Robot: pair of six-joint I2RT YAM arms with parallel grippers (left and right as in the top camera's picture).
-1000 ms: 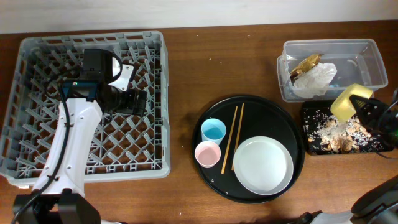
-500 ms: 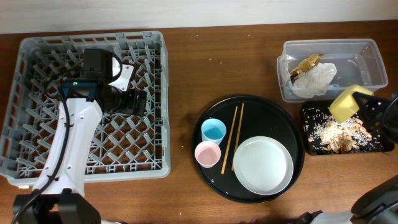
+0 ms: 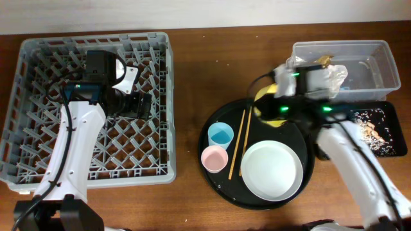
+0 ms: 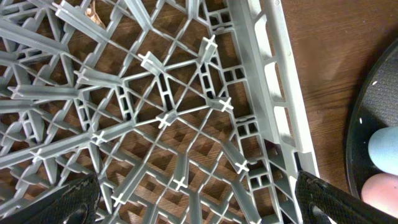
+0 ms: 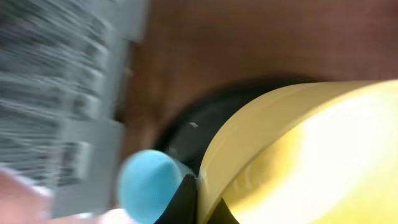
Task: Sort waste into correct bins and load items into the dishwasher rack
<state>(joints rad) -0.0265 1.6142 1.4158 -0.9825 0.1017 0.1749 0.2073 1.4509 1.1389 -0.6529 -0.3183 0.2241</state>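
The yellow bowl (image 3: 264, 101) hangs tilted above the far edge of the round tray and would drop crooked onto that edge, so the robot's right gripper needs to keep holding it and lower it about 14 cm first, then let go.
My right gripper (image 3: 276, 108) is shut on the rim of the yellow bowl (image 3: 264, 101) and holds it tilted over the far edge of the round black tray (image 3: 302, 128). The right wrist view shows the fingers (image 5: 199, 200) pinching the bowl's rim (image 5: 311, 149), with the blue cup (image 5: 149, 183) below. The blue cup (image 3: 220, 135), pink cup (image 3: 214, 158), chopsticks (image 3: 240, 142) and white plate (image 3: 271, 170) sit on the round tray. My left gripper (image 3: 140, 104) is open and empty over the grey rack (image 3: 38, 58); its fingertips (image 4: 199, 202) straddle the rack's grid (image 4: 168, 115).
The clear tub (image 3: 376, 70) at the back right holds the white napkin (image 3: 334, 78) and golden wrapper (image 3: 320, 63). The shallow black tray (image 3: 401, 153) in front of it holds food scraps (image 3: 371, 131). The right arm lies across its left part.
My right arm has swung left with the yellow bowl, from above the shallow black tray to the far edge of the round tray. The left arm has not moved.
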